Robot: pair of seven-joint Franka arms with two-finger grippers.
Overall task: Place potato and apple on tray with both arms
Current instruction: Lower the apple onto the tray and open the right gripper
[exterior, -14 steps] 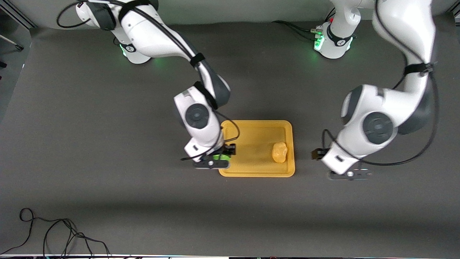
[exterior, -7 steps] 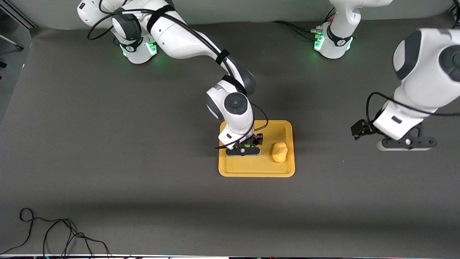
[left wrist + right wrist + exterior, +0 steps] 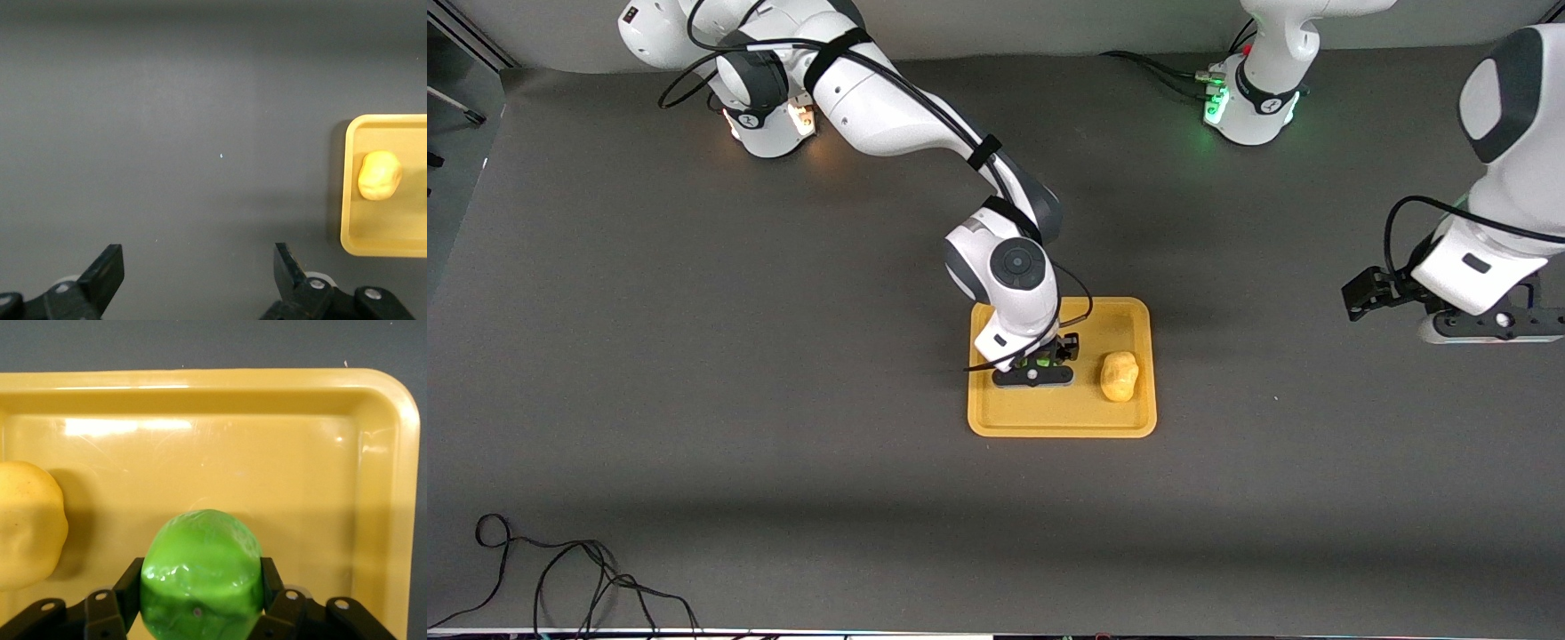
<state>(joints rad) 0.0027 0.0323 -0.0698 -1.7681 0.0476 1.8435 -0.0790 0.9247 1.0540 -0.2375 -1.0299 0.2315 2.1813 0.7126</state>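
Observation:
My right gripper releases the apple now, since the green apple [image 3: 202, 573] sits low inside the tray's rim in the right wrist view.
The yellow-orange tray [image 3: 1063, 424] lies mid-table. The potato [image 3: 1119, 376] rests on it toward the left arm's end; it also shows in the left wrist view [image 3: 379, 175] and the right wrist view [image 3: 27, 523]. My right gripper [image 3: 1034, 366] is over the tray beside the potato, shut on the green apple [image 3: 202, 573], which is mostly hidden under the hand in the front view [image 3: 1041, 362]. My left gripper [image 3: 1485, 322] is open and empty, raised over bare table at the left arm's end; its fingers [image 3: 107, 270] frame only dark mat.
The tray also shows in the left wrist view [image 3: 351, 237] and the right wrist view [image 3: 393, 487]. A loose black cable [image 3: 560, 578] lies at the table's near edge toward the right arm's end.
My right gripper carried the apple from the tray's rim inward over the tray, next to the potato. My left arm drew away from the tray toward its own end of the table.

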